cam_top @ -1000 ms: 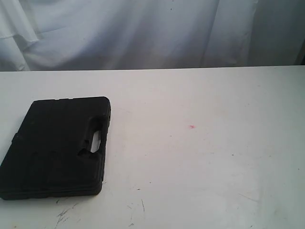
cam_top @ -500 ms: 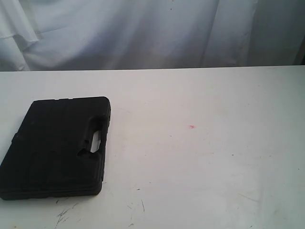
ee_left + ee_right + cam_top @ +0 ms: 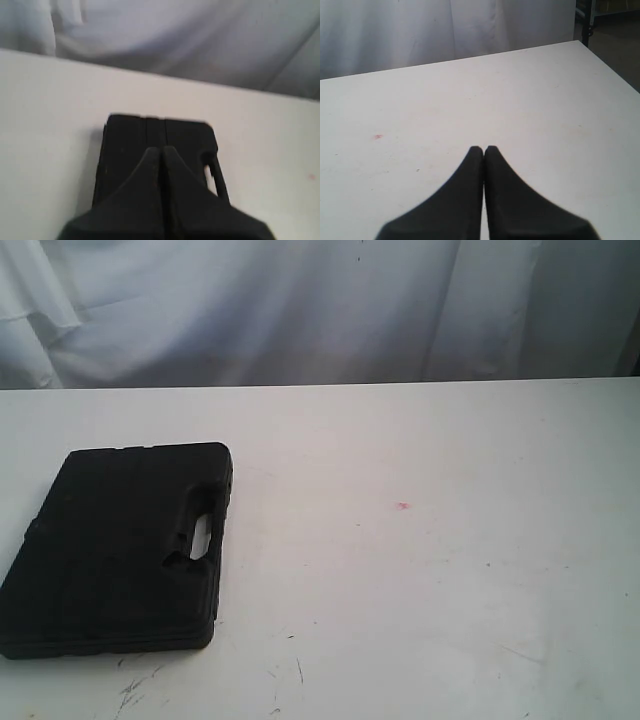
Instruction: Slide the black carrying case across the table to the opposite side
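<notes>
Next, my left gripper grabs the black carrying case [image 3: 120,545] by its handle [image 3: 215,536] and slides it to the opposite side of the table.
The black carrying case [image 3: 120,545] lies flat on the left part of the white table [image 3: 430,580], its handle slot facing the table's middle. Neither arm shows in the exterior view. In the left wrist view my left gripper [image 3: 160,149] is shut with nothing in it, and the case [image 3: 125,145] lies well beyond and far below its tips. Over bare tabletop [image 3: 520,100], my right gripper [image 3: 484,148] is also shut and empty, and no case appears in that view.
A small pinkish spot [image 3: 402,506] marks the tabletop's middle. Dark scuffs [image 3: 290,672] lie near the front edge. A white cloth backdrop [image 3: 300,310] hangs behind the table's far edge. The table's right corner and dark floor [image 3: 615,40] show in the right wrist view.
</notes>
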Robot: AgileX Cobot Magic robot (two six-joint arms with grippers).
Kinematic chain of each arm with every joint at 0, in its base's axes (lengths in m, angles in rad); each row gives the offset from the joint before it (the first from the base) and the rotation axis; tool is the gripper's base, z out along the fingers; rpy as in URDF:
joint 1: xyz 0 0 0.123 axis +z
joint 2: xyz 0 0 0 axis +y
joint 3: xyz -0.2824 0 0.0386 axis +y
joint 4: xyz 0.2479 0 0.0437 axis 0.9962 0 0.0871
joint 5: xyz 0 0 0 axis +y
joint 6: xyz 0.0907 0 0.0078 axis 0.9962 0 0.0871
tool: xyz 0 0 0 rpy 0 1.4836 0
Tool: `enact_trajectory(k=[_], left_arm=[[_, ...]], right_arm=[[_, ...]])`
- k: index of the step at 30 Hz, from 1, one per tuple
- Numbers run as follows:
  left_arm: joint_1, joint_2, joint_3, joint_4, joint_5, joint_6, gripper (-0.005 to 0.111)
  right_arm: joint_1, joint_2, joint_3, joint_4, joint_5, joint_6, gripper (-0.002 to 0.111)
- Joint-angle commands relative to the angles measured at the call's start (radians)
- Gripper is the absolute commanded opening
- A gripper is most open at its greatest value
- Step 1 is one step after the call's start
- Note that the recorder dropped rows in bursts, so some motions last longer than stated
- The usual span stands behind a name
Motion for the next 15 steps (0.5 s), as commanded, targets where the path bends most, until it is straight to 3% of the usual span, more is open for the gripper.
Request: enact_trajectory(k=[1,7,13,15], left_arm=[[0.001,0.24,-0.123,-0.125,0.186,0.126,0.0],[0.001,0.442,-0.153,-0.348,0.134,0.294,0.0],[0.001,0.56,-0.165,-0.455,0.102,0.309,0.0],[0.0,0.614,-0.199,-0.461,0.154,0.346,0.0]], right_arm=[[-0.008,-0.005,0.004,-0.01,-0.001,-0.002,0.0],[-0.008,-0.005,0.004,-0.01,-0.001,-0.002,0.0],[-0.008,-0.005,0.004,-0.01,-0.001,-0.002,0.0],[-0.008,-0.005,0.004,-0.01,-0.001,-0.002,0.0]])
